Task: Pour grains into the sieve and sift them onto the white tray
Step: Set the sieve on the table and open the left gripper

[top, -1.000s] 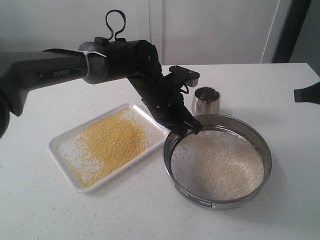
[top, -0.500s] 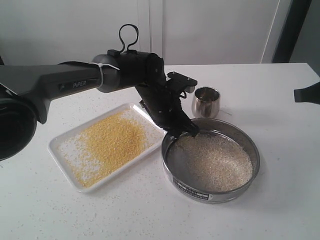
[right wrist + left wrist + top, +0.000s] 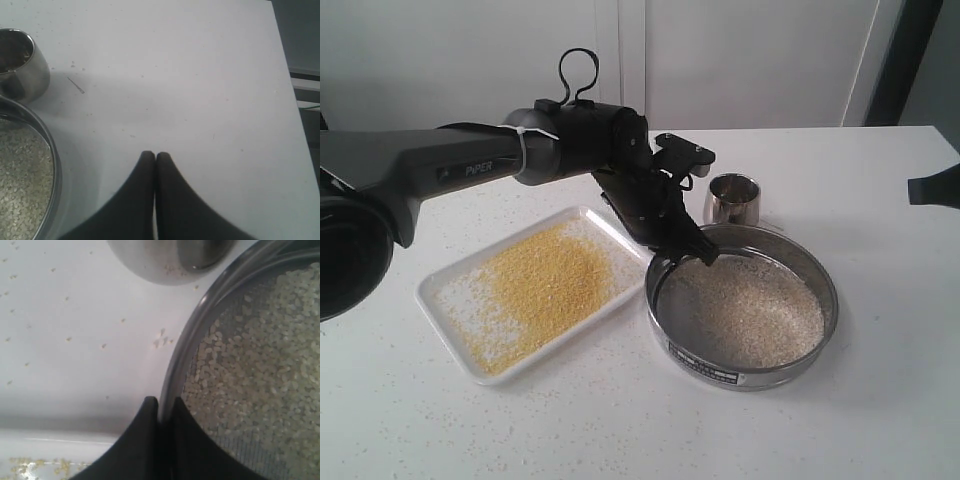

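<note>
I should let go of the sieve with my left gripper, because the lower edge of the sieve (image 3: 720, 366) rests on the tabletop beside the white tray (image 3: 442, 296).
The sieve (image 3: 720, 366), a wide steel ring with a black label plate, is on the table right of the white tray (image 3: 442, 296). Off-white grains (image 3: 745, 310) lie on its mesh. Fine yellow grains (image 3: 535, 285) cover most of the tray. My left gripper (image 3: 695, 255) is shut on the sieve's far-left rim (image 3: 200, 315), one finger outside the wall and one inside; its tips (image 3: 164, 401) pinch the steel. My right gripper (image 3: 154, 155) is shut on nothing, above bare table to the right of the sieve (image 3: 47, 145).
A small steel cup (image 3: 732, 198) stands just behind the sieve, close to my left wrist; it also shows as the cup (image 3: 20, 70) in the right wrist view. Stray granules dot the tabletop (image 3: 75, 330). A dark part of the right arm (image 3: 935, 188) shows at the right edge.
My left arm has drawn the sieve a little back and to the left, still gripping its rim. The grains in it have spread slightly. The right gripper has not moved.
</note>
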`<move>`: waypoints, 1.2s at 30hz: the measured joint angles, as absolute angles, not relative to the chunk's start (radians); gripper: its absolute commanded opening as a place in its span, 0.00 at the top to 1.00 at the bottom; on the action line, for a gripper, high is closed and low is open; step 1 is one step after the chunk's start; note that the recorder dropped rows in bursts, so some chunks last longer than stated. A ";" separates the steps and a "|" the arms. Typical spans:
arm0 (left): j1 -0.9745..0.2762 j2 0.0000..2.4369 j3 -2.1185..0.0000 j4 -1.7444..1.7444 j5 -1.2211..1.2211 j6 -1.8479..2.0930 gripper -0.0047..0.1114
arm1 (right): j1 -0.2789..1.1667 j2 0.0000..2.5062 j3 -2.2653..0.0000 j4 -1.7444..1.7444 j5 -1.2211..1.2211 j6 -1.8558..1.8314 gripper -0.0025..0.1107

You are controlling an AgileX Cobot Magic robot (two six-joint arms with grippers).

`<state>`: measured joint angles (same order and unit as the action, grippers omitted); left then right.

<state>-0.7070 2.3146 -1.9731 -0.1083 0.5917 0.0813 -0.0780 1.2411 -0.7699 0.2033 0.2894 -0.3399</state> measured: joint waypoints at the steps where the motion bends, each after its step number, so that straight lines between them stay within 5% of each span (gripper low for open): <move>1: -0.707 2.315 -1.973 -0.108 0.592 0.081 0.88 | -0.078 1.241 -0.770 0.203 0.289 -0.340 0.98; 9: -0.707 2.315 -1.973 -0.091 0.576 0.081 0.50 | -0.078 1.241 -0.770 0.203 0.289 -0.340 0.98; 13: -0.707 2.315 -1.973 -0.089 0.576 0.077 0.39 | -0.078 1.241 -0.770 0.203 0.289 -0.340 0.98; 27: -0.707 2.262 -1.973 -0.077 0.654 0.052 0.43 | -0.078 1.241 -0.770 0.203 0.289 -0.340 0.98; 36: -0.707 2.176 -1.973 0.000 0.788 0.046 0.78 | -0.078 1.241 -0.770 0.203 0.289 -0.340 0.98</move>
